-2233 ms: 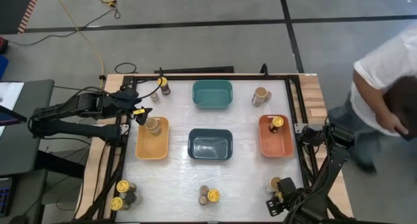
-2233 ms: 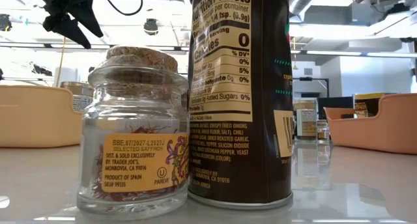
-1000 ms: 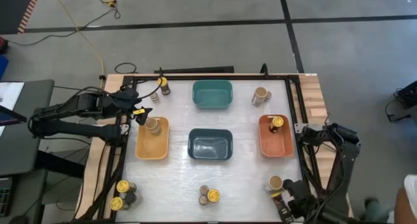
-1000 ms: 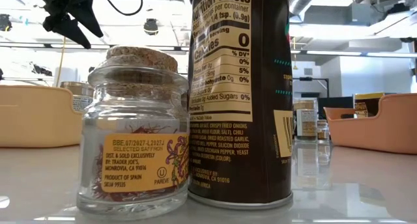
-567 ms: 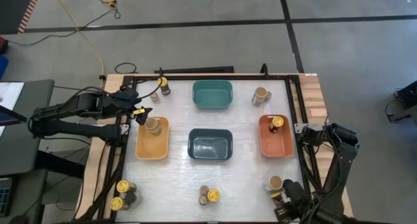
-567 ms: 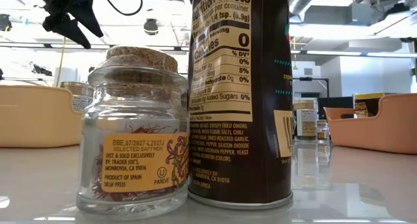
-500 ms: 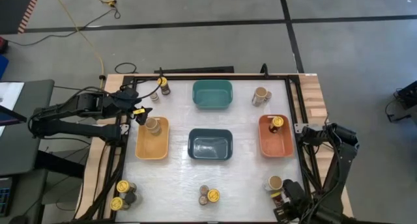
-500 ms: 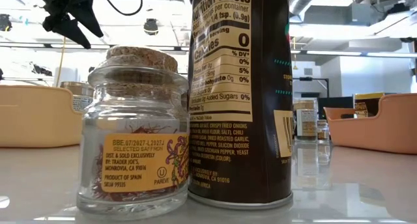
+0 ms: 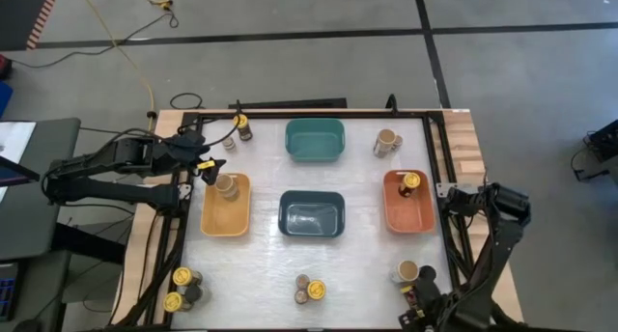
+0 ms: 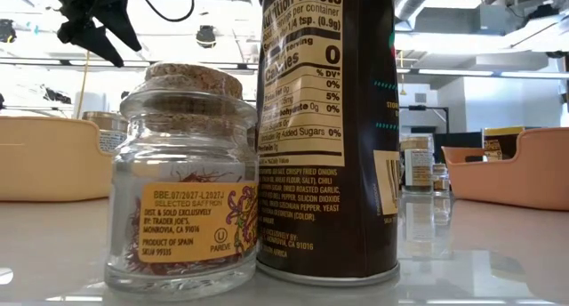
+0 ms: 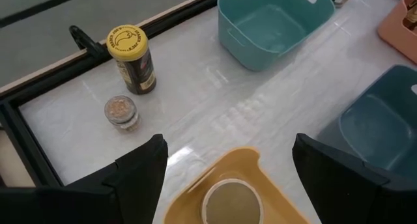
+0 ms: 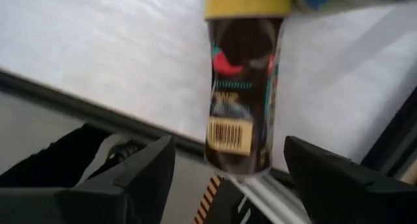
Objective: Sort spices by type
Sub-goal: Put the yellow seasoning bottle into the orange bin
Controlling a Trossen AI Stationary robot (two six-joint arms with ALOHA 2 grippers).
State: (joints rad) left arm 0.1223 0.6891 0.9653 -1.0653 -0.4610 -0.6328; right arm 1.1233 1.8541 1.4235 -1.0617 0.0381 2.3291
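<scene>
The dark spice jar goes in the orange bin, so my right gripper will grab its barcode end (image 12: 229, 134) next.
My right gripper (image 12: 228, 159) hangs open over the table's near right corner (image 9: 421, 303). Its fingers stand on either side of a dark spice jar with a yellow lid (image 12: 242, 87), which lies on its side by the black frame. A tan-topped jar (image 9: 407, 271) stands just beyond it. My left gripper (image 11: 228, 146) waits open above the far end of the yellow bin (image 9: 226, 216), which holds a tan-topped jar (image 11: 229, 201). An orange bin (image 9: 408, 211) holds a yellow-lidded jar (image 9: 410, 180). Other spices stand in small groups on the table.
A teal bin (image 9: 315, 139) and a dark-blue bin (image 9: 312, 214) stand mid-table. Jars stand far left (image 9: 241, 127), far right (image 9: 386, 141), near left (image 9: 181, 276) and near centre (image 9: 309, 290). A cork-topped jar (image 10: 182, 181) and a tall dark jar (image 10: 324, 128) fill the low view.
My right gripper has come down over the table's near right corner, toward the lying jar. A person at the picture's lower right has gone out of view.
</scene>
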